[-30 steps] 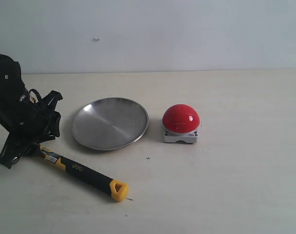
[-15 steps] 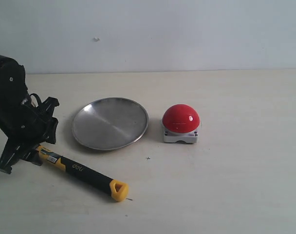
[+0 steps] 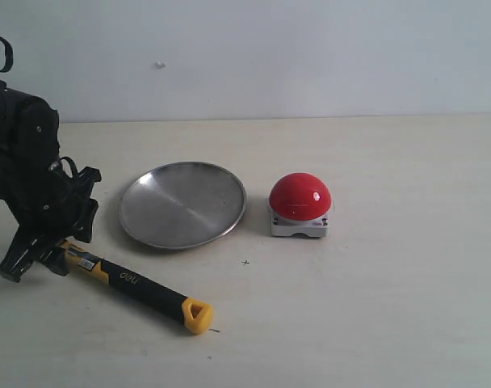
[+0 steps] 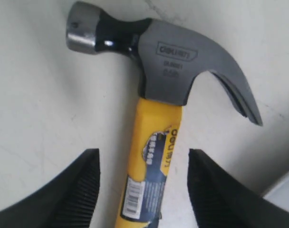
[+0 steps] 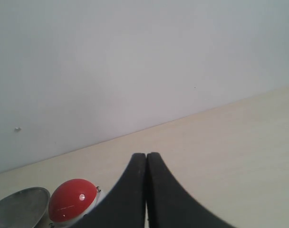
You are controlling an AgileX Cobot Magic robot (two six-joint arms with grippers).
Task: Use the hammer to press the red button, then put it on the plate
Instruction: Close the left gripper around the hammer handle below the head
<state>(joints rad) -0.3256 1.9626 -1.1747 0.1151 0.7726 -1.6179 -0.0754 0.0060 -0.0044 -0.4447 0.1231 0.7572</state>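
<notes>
The far end of the hammer's handle has to stay free for my right gripper to take. My left gripper next needs to grip the hammer by the hammer's yellow neck.
The hammer lies flat on the table at the front left, its yellow looped end pointing to the front right; its steel head fills the left wrist view. My left gripper is open and hangs over the handle just behind the head, one black finger on each side, neither touching the yellow handle. The silver plate rests beside it, with the red button to its right. My right gripper is shut and empty, off the exterior view, and sees the red button from afar.
A pale wall closes the back of the beige table. A rim of the plate shows in the right wrist view beside the button.
My left arm has shifted slightly and straightened up over the hammer's head end. The hammer, plate and button have not moved.
</notes>
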